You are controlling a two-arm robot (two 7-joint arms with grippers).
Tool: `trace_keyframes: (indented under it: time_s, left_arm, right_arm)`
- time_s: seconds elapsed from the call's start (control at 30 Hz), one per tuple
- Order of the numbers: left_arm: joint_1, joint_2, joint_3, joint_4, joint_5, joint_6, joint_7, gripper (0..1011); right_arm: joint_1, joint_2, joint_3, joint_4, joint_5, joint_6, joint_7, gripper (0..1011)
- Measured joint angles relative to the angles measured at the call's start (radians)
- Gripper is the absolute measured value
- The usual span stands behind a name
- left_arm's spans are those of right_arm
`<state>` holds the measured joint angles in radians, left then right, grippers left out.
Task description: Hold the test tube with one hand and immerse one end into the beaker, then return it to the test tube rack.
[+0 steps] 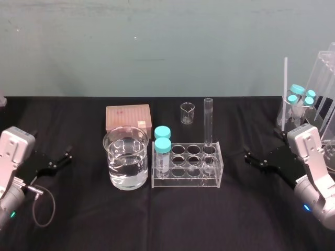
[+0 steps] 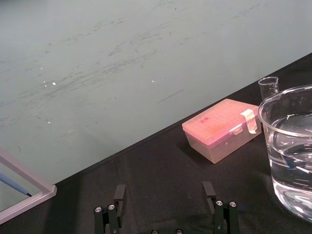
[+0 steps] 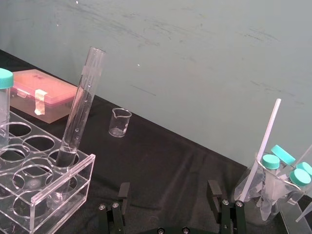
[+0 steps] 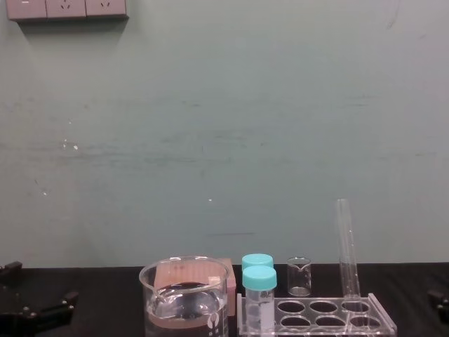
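I should next grab the test tube by its open-mouthed half (image 4: 346,233) with my right gripper, so the test tube's closed end stays free to dip into the beaker (image 4: 184,302).
The test tube (image 1: 208,123) stands upright in the back right hole of the clear test tube rack (image 1: 187,182), mid-table. In the right wrist view the test tube (image 3: 78,112) leans in the rack (image 3: 63,178). To the left of the rack sits the wide beaker (image 1: 125,157) of clear liquid. My right gripper (image 1: 251,158) rests low to the right of the rack, open and empty, its fingers (image 3: 124,192) spread. At the far left my left gripper (image 1: 64,156) also stands open with nothing in it, fingers (image 2: 119,195) apart, short of the beaker (image 2: 290,151).
Two turquoise-capped vials (image 1: 163,149) stand in the rack's left holes. A pink tip box (image 1: 127,117) and a tiny beaker (image 1: 187,113) sit behind. A flask of capped tubes (image 1: 298,104) and a clear stand (image 1: 324,99) crowd the far right.
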<state>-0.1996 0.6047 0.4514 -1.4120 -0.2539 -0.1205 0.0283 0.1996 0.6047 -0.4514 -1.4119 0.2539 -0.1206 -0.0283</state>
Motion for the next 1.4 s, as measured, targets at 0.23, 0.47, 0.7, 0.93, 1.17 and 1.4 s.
trace_keyframes:
  time_s: [0.23, 0.47, 0.7, 0.93, 1.17, 1.4]
  left_arm:
    - [0.0, 0.0, 0.0, 0.0, 0.0, 0.0, 0.0, 1000]
    - [0.0, 0.0, 0.0, 0.0, 0.0, 0.0, 0.0, 1000]
    - [0.0, 0.0, 0.0, 0.0, 0.0, 0.0, 0.0, 1000]
    - [0.0, 0.0, 0.0, 0.0, 0.0, 0.0, 0.0, 1000]
    - [0.0, 0.0, 0.0, 0.0, 0.0, 0.0, 0.0, 1000]
    - [0.0, 0.0, 0.0, 0.0, 0.0, 0.0, 0.0, 1000]
  right_arm:
    - [0.0, 0.0, 0.0, 0.0, 0.0, 0.0, 0.0, 1000]
    - [0.0, 0.0, 0.0, 0.0, 0.0, 0.0, 0.0, 1000]
    - [-0.005, 0.001, 0.014, -0.006, 0.01, -0.002, 0.012, 1000]
    - [-0.026, -0.009, 0.085, -0.05, 0.116, 0.005, 0.076, 1000]
    - [-0.04, -0.046, 0.15, -0.12, 0.278, 0.067, 0.169, 1000]
    - [-0.025, -0.076, 0.144, -0.143, 0.331, 0.118, 0.253, 1000]
